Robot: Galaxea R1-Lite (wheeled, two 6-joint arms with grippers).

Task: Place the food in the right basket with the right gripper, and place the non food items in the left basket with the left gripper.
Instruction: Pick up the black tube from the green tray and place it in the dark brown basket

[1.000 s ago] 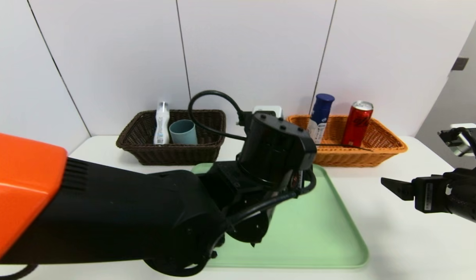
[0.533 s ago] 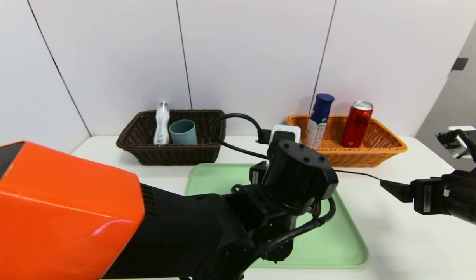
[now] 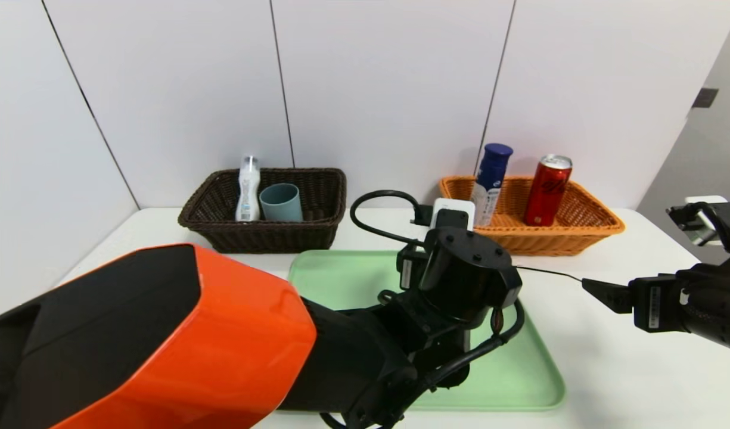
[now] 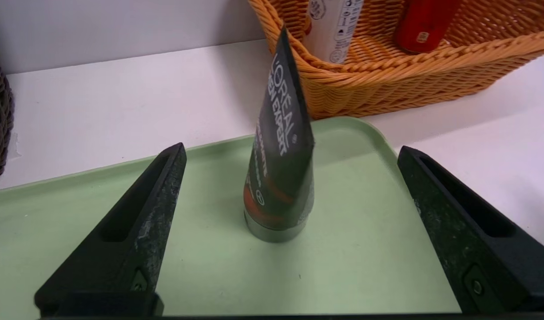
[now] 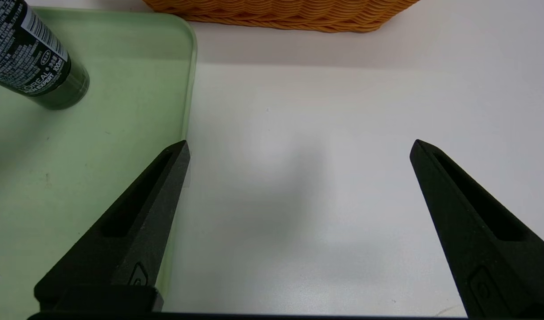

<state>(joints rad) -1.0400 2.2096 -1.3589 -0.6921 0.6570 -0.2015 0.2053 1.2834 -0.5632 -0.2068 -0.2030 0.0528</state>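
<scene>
In the left wrist view, the dark tube (image 4: 278, 178) is beyond my open fingers. My left gripper should move about 5 cm toward it and about 4 cm down before closing on it.
A dark green-black squeeze tube (image 4: 278, 178) stands on its cap on the green tray (image 4: 365, 249), tip tilted toward the orange right basket (image 4: 387, 80). My left gripper (image 4: 291, 150) is open, both fingertips still short of the tube and not touching it. In the head view my left wrist (image 3: 466, 274) hides the tube. The left basket (image 3: 263, 238), dark brown, holds a clear whitish bottle (image 3: 248, 190) and a teal-grey cup (image 3: 280, 202). The orange basket (image 3: 579, 232) holds the blue-capped bottle (image 3: 490, 185) and the red can (image 3: 547, 190). My right gripper (image 5: 299, 143) hangs open and empty over the white table beside the tray.
My left arm's orange shell (image 3: 180, 345) fills the lower left of the head view. A black cable loop (image 3: 376, 220) rises behind the left wrist. Both baskets stand against the white wall. The tray's rim (image 5: 189, 89) runs beside the right gripper's finger.
My left arm has reached farther forward and to the right over the tray, its wrist now lower. The right gripper has hardly moved. Both grippers stay open.
</scene>
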